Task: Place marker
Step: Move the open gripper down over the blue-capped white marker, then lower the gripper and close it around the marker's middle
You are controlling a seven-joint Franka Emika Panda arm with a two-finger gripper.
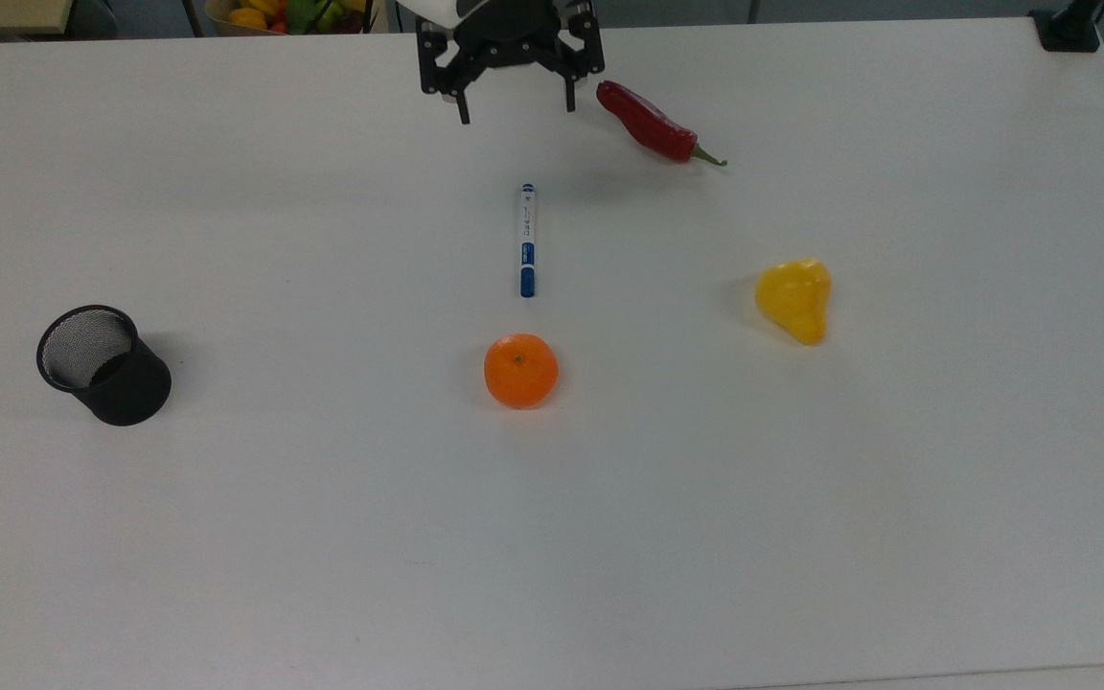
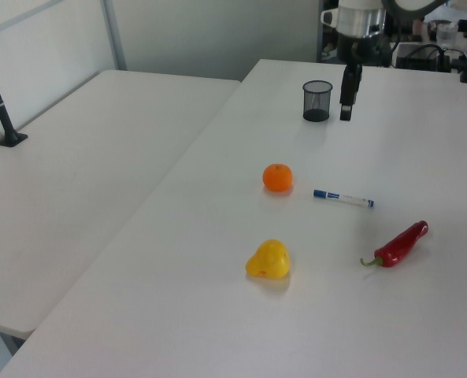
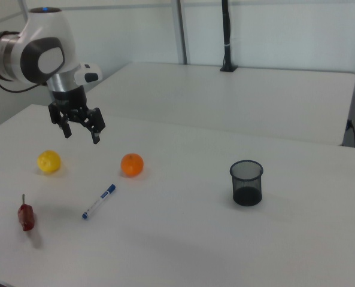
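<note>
My gripper has to grip the marker's white body (image 2: 342, 198) below the blue cap (image 2: 320, 194) next. Then it can pick up the marker and place it.
The white marker (image 1: 526, 240) with its blue cap lies flat on the white table (image 1: 322, 537), cap end toward the orange (image 1: 520, 370). It also shows in the left view (image 2: 342, 198) and the right view (image 3: 99, 201). My gripper (image 1: 515, 110) hangs open and empty above the table at the top view's upper middle, well clear of the marker. The right view has the gripper (image 3: 81, 133) high over the table, fingers spread. In the left view the gripper (image 2: 346, 94) appears edge-on beside the cup.
A black mesh cup (image 1: 103, 364) stands upright at the top view's left. A red chili (image 1: 653, 125) lies close to the gripper's right in the top view. A yellow pepper (image 1: 794, 298) sits at the top view's right. A second table (image 2: 75, 173) adjoins.
</note>
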